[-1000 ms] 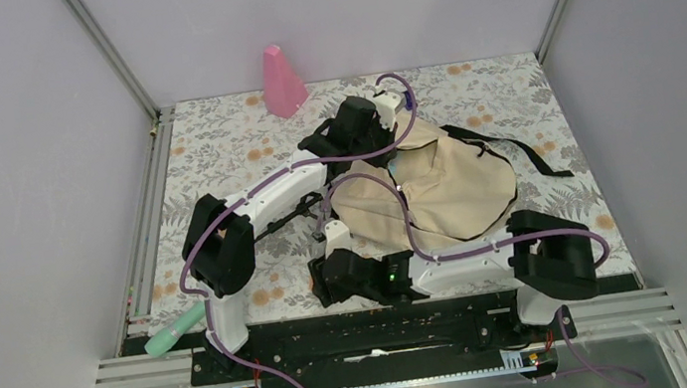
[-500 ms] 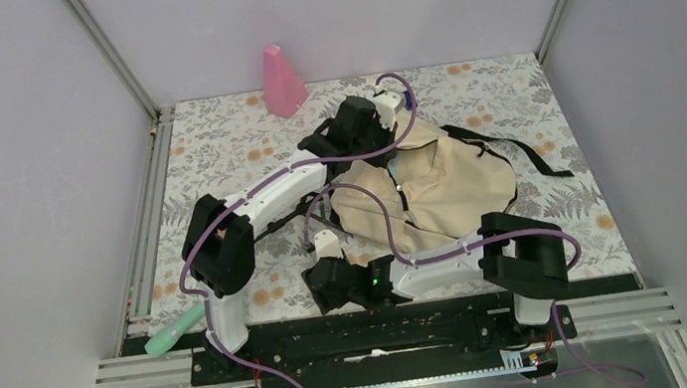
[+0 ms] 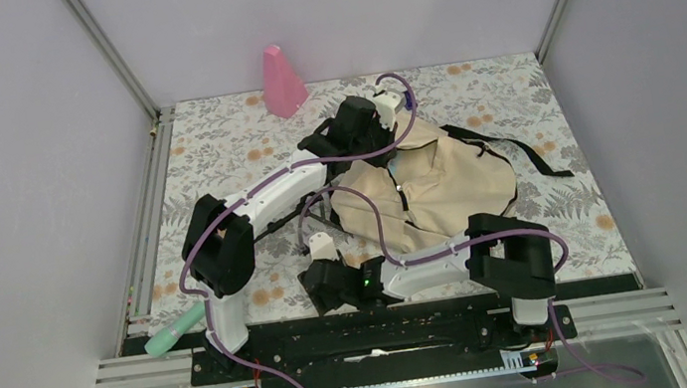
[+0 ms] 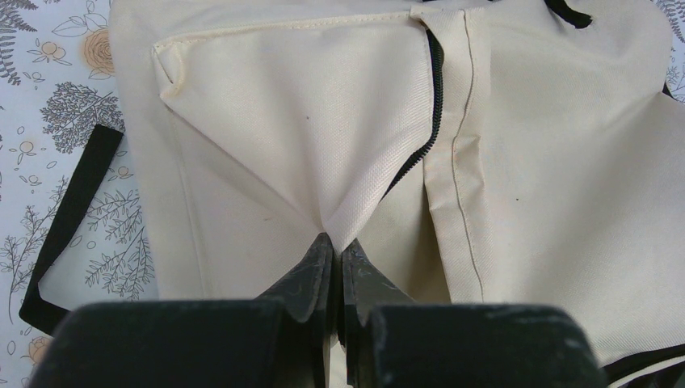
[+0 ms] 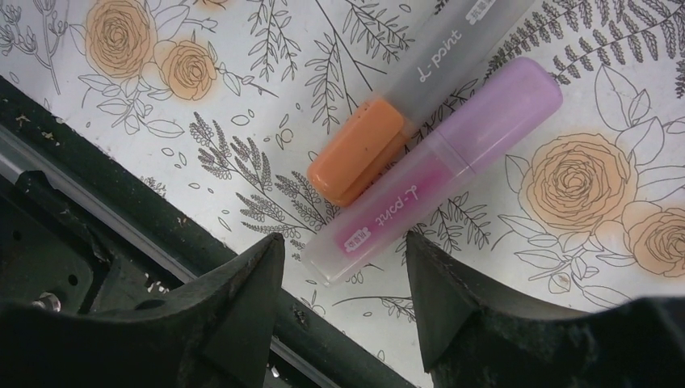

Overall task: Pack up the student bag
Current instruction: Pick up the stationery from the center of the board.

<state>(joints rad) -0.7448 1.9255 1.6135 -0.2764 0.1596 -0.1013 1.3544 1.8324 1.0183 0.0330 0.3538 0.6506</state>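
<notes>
The pink highlighter's body [image 5: 378,223] slants between my fingers beside the orange cap [image 5: 358,151], so it is too early to close on the pink highlighter. My right gripper should turn and move about 3 cm outward and about 3 cm to the right first, then close.
The student bag [image 3: 454,184] is a beige fabric backpack lying flat at the table's centre right, its black zipper [image 4: 420,145] partly undone. My left gripper [image 4: 337,246] is shut on a pinched fold of the bag's beige flap beside the zipper; from above it [image 3: 392,147] sits at the bag's far left corner. My right gripper [image 5: 344,238] is open, low over the near edge of the table. Just ahead of its fingertips lie a pink highlighter [image 5: 452,174] and an orange-capped highlighter [image 5: 363,153], side by side on the floral cloth. The pink highlighter's near end slants between the open jaws, not yet gripped.
A pink cone-shaped object [image 3: 283,82] stands at the back. A green cylinder [image 3: 175,330] lies at the front left by the left arm's base. The black rail [image 5: 121,210] runs right under the right gripper. A black strap [image 3: 525,155] trails to the bag's right.
The right arm has drawn leftward and back along the near edge, its gripper shifting slightly left. The left gripper and the bag have not moved.
</notes>
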